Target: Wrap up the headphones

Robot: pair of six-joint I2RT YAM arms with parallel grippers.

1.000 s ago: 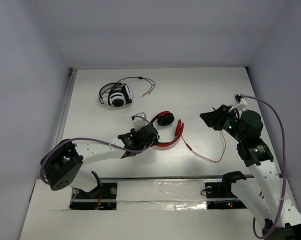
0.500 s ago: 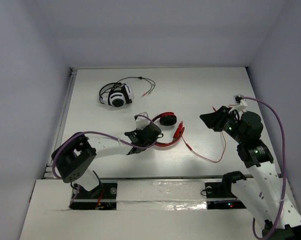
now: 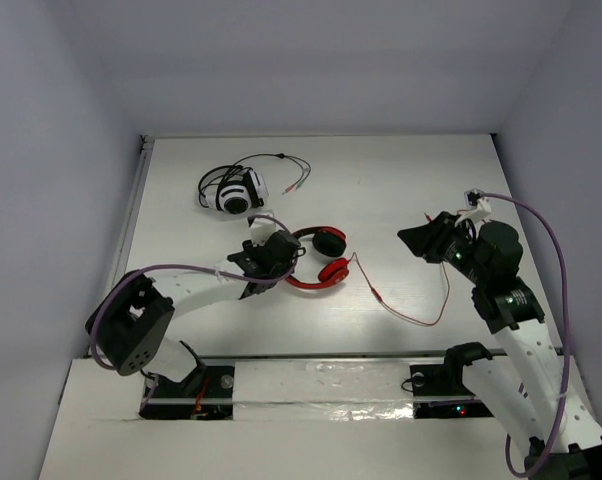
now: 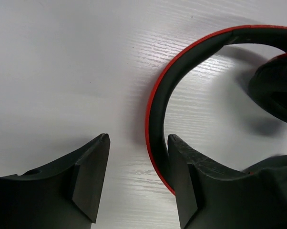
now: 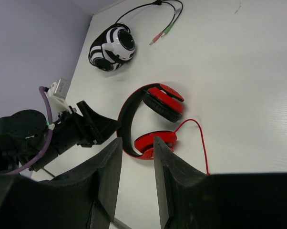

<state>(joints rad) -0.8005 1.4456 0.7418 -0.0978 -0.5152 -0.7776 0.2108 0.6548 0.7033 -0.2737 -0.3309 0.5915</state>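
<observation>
The headband's lower curve (image 3: 292,281) (image 4: 162,168) runs under the nearer of my fingers, so it isn't time to close yet. My left gripper has to go lower first and then close on the headband.
The red headphones (image 3: 316,262) lie flat at the table's middle, one ear pad up, one red cup up. Their thin red cable (image 3: 416,320) runs right in a loop and rises under my right arm. My left gripper (image 3: 281,252) is open at the headband's left side. In the left wrist view the headband (image 4: 155,95) passes between the left gripper's (image 4: 138,140) fingers, close against the right finger (image 4: 181,171), with a wide gap to the other. My right gripper (image 3: 416,238) is open and empty, raised right of the headphones (image 5: 150,119). It also shows in the right wrist view (image 5: 137,143).
Black-and-white headphones (image 3: 236,192) with a dark cable lie at the back left, also in the right wrist view (image 5: 110,47). The white table (image 3: 401,180) is walled on the left, back and right. A rail runs along the near edge (image 3: 321,375).
My left gripper has moved left and toward the back. The red headphones slid left and turned with it, so the red cup now lies nearer me. The right arm barely moved.
</observation>
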